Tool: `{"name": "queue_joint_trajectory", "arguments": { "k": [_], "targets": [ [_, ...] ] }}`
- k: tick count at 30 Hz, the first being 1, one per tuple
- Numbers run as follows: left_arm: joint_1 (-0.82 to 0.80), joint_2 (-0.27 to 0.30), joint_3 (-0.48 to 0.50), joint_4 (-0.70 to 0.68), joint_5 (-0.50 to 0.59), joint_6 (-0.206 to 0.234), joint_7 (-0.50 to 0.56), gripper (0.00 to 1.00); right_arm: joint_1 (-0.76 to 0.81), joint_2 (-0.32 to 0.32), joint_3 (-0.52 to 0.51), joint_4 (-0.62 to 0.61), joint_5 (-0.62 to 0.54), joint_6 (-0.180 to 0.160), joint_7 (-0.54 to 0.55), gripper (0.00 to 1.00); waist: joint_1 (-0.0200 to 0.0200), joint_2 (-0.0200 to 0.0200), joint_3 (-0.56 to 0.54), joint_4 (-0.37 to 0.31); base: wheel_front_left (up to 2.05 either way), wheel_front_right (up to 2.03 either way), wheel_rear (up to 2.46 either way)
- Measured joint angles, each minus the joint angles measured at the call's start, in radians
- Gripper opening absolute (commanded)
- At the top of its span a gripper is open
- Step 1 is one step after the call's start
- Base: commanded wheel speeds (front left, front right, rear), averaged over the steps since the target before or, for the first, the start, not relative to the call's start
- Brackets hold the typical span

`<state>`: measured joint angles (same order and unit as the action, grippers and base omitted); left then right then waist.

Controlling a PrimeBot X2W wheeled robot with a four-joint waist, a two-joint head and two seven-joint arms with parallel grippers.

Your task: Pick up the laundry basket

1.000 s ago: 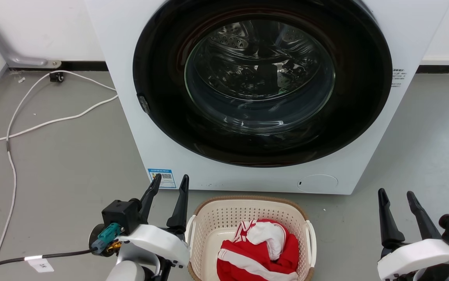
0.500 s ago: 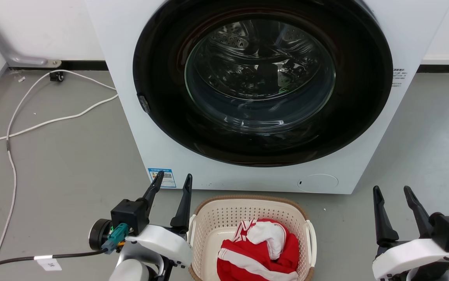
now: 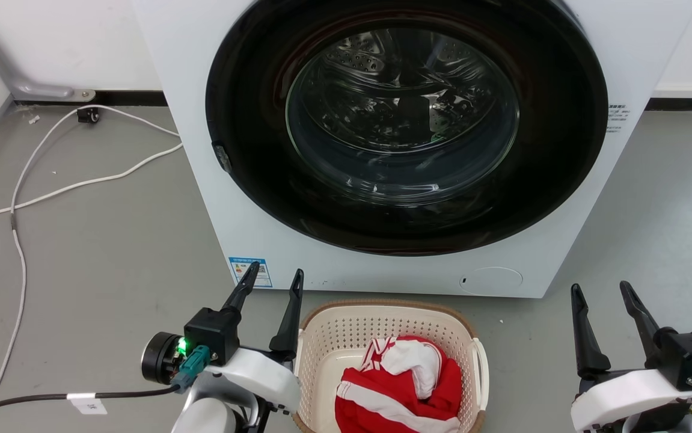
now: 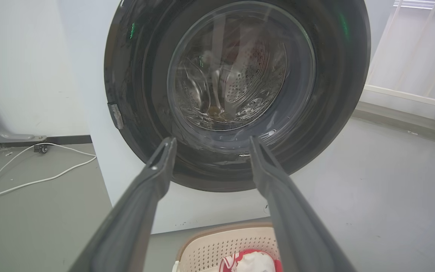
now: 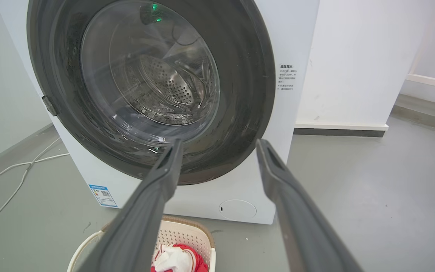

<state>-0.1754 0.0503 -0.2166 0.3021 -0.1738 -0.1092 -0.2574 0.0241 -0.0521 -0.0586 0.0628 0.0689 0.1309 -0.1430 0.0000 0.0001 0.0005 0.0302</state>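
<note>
The basket's broad body (image 3: 386, 325) is much wider than my open fingers. My left gripper will lift the laundry basket by its slim white side handle (image 3: 299, 349) next.
The laundry basket (image 3: 346, 337) is cream perforated plastic with a brown rim and white side handles. It stands on the floor just in front of the washing machine (image 3: 382, 150), holding a red and white garment (image 3: 400, 385). My left gripper (image 3: 276, 272) is open, its fingers beside the basket's left handle and apart from it. My right gripper (image 3: 601, 287) is open, well to the right of the basket. The basket's far rim (image 4: 221, 230) shows low between the left gripper's fingers (image 4: 153, 181). In the right wrist view the laundry basket (image 5: 187, 234) lies at the lower left.
The washing machine has a shut round glass door (image 3: 403, 114). White cables (image 3: 69, 180) trail over the grey floor at the left. A wall and baseboard (image 3: 682, 102) run behind. A white railing (image 4: 410, 94) stands at the right in the left wrist view.
Both grippers have crept forward, up the head view, toward the machine. The left one has also edged right, closer to the basket's left handle. The basket has not moved.
</note>
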Motion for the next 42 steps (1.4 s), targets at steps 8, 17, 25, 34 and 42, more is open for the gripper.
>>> {"name": "queue_joint_trajectory", "arguments": {
  "k": [8, 17, 25, 34, 42],
  "targets": [
    [-0.009, 0.000, -0.002, 0.006, 0.011, 0.004, -0.004, 1.00, 0.000, 0.000, 0.000, -0.003, -0.017, 0.000, -0.006, 1.00, 0.0000, 0.0000, 0.003, 0.002, 0.00, 0.00, 0.00],
    [-0.009, 0.000, -0.001, 0.009, 0.003, 0.005, -0.004, 1.00, 0.001, 0.000, 0.004, -0.015, -0.007, 0.000, 0.000, 1.00, 0.0000, 0.0000, 0.006, 0.005, 0.00, 0.00, 0.00],
    [-0.018, 0.000, 0.004, 0.012, 0.003, 0.008, -0.004, 1.00, 0.002, 0.000, 0.003, -0.027, 0.001, 0.000, 0.014, 1.00, 0.0000, 0.0000, 0.025, 0.003, 0.00, 0.00, 0.00],
    [-0.114, 0.000, 0.021, 0.068, -0.010, 0.008, -0.006, 1.00, -0.059, 0.000, 0.018, 0.006, 0.002, 0.000, 0.047, 1.00, 0.0000, 0.0000, 0.137, -0.011, 0.00, 0.00, 0.00],
    [-0.227, 0.001, 0.044, 0.192, -0.023, 0.001, -0.006, 1.00, -0.157, 0.001, 0.055, 0.104, 0.013, 0.000, 0.047, 1.00, 0.0001, 0.0000, 0.302, -0.030, 0.00, 0.00, 0.00]
  ]
}}
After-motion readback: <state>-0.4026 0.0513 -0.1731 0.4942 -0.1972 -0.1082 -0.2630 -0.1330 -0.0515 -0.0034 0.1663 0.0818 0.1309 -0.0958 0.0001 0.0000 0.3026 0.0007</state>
